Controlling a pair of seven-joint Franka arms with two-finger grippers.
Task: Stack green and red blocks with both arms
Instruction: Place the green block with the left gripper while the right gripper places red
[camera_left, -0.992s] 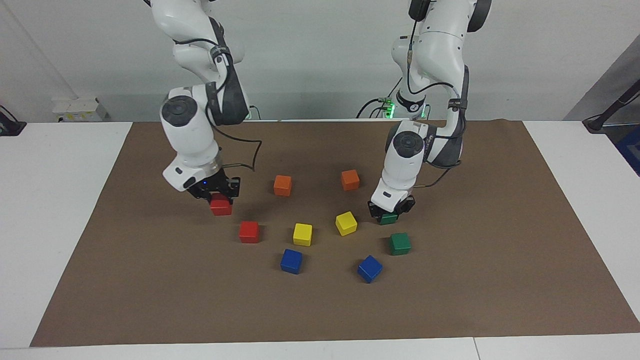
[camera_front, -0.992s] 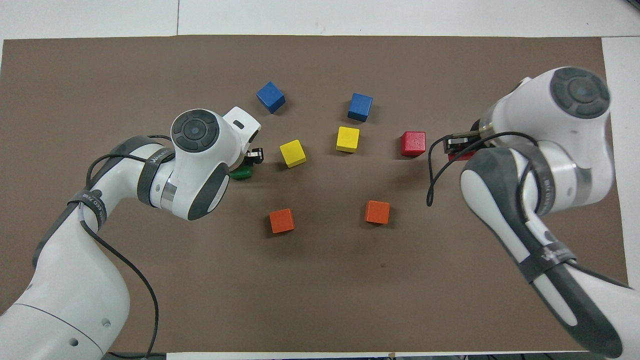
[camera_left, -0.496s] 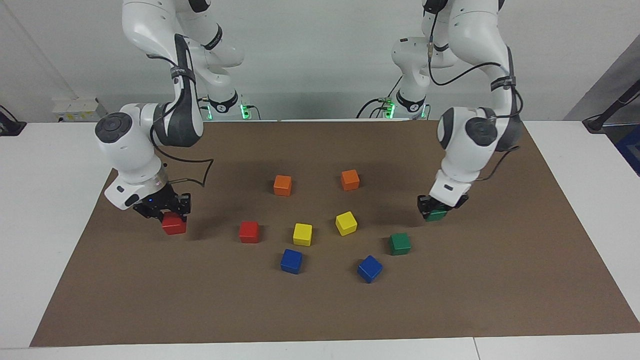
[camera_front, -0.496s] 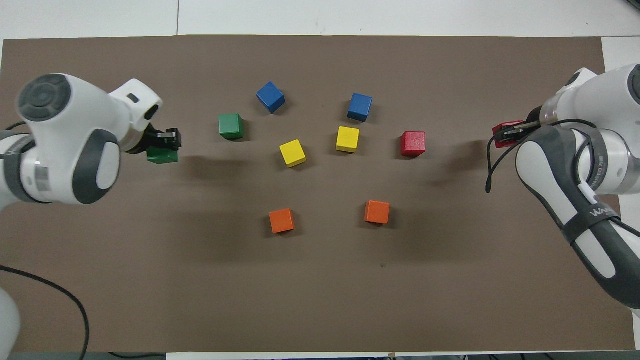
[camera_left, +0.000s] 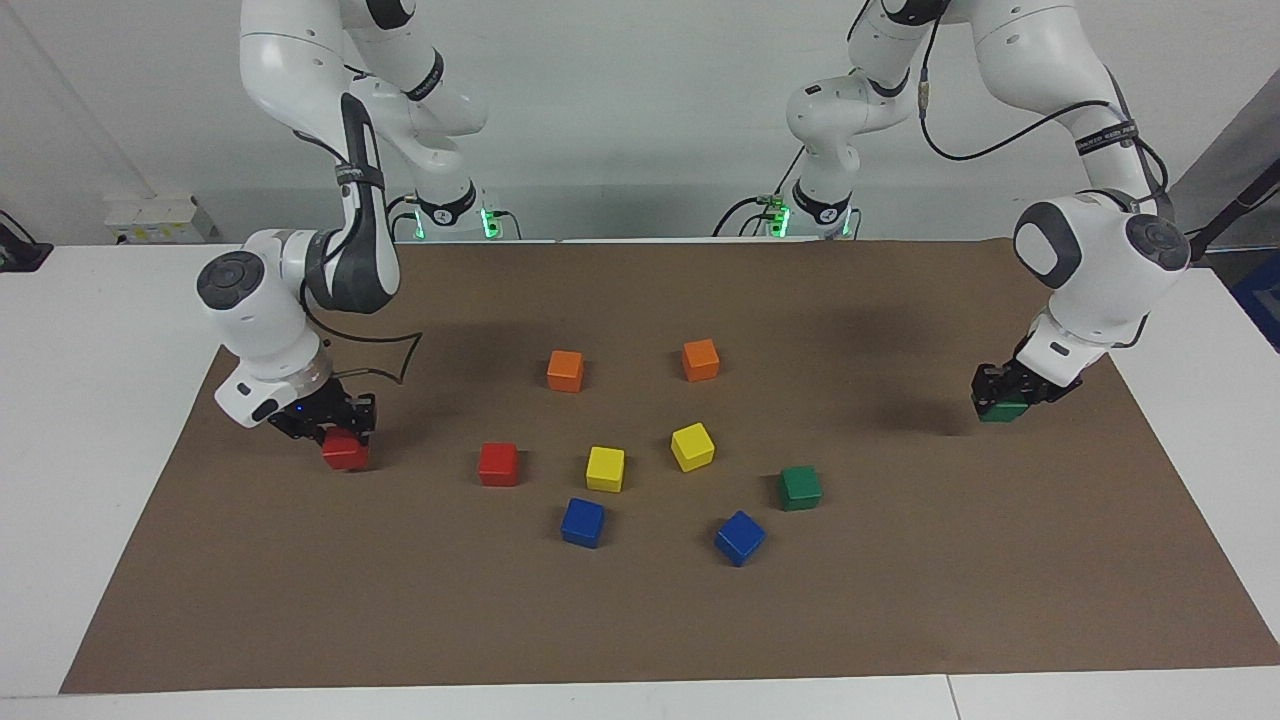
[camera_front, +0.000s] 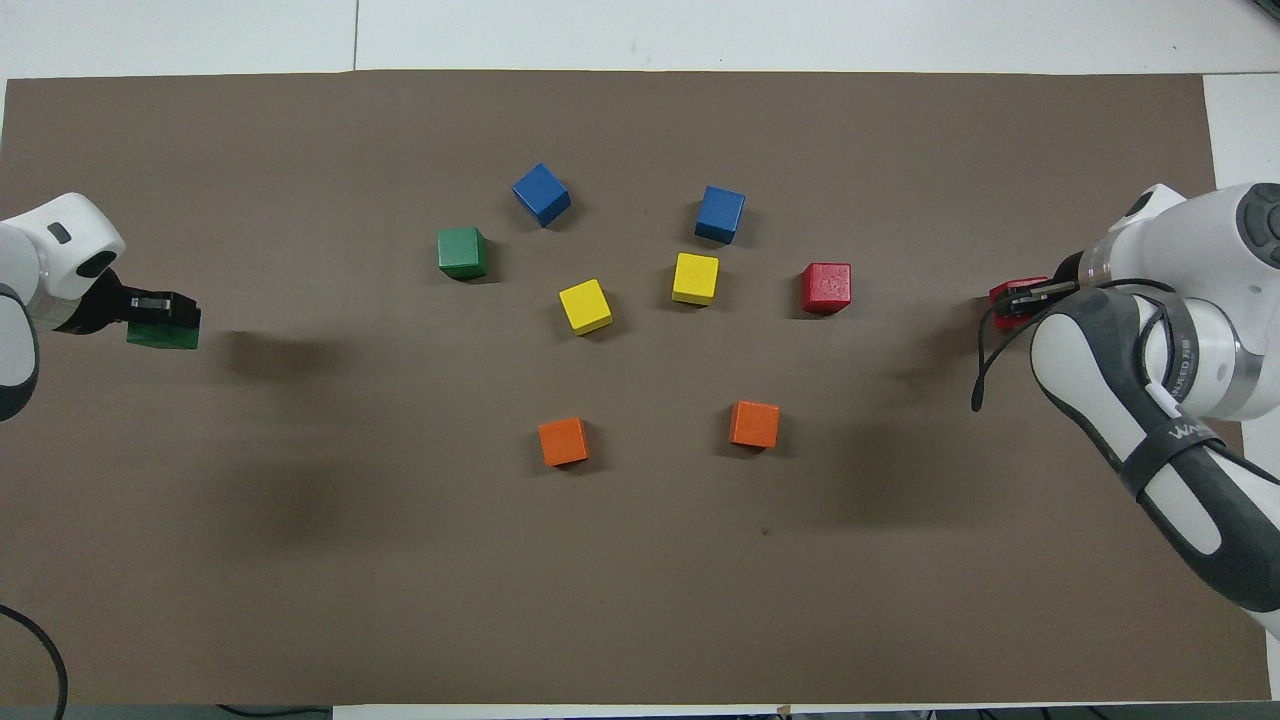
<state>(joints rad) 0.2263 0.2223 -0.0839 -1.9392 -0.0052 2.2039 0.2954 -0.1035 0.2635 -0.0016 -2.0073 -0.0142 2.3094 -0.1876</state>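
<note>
The shadow on the brown mat lies apart from the green block's base (camera_front: 163, 346), so my left gripper should keep holding the block for now and lower it about 7 cm first, then let go.
My left gripper (camera_left: 1002, 398) is shut on a dark green block (camera_left: 1003, 411) and holds it several centimetres above the brown mat near the left arm's end of the table, where the overhead view also shows that green block (camera_front: 163, 335). My right gripper (camera_left: 338, 430) is shut on a red block (camera_left: 346, 455) low over the mat at the right arm's end; I cannot tell whether it touches. A second red block (camera_left: 498, 464) and a second green block (camera_left: 800, 487) lie loose on the mat between the arms.
Two orange cubes (camera_left: 565, 370) (camera_left: 700, 359) lie nearest the robots. Two yellow cubes (camera_left: 605, 468) (camera_left: 692, 446) sit in the middle, and two blue cubes (camera_left: 582, 522) (camera_left: 739, 537) lie farthest out. The brown mat (camera_left: 640, 620) covers most of the white table.
Both arms swung outward from the middle, each carrying its block. The left gripper took the green block toward its table end; the right gripper's red block stopped near its end and sank slightly.
</note>
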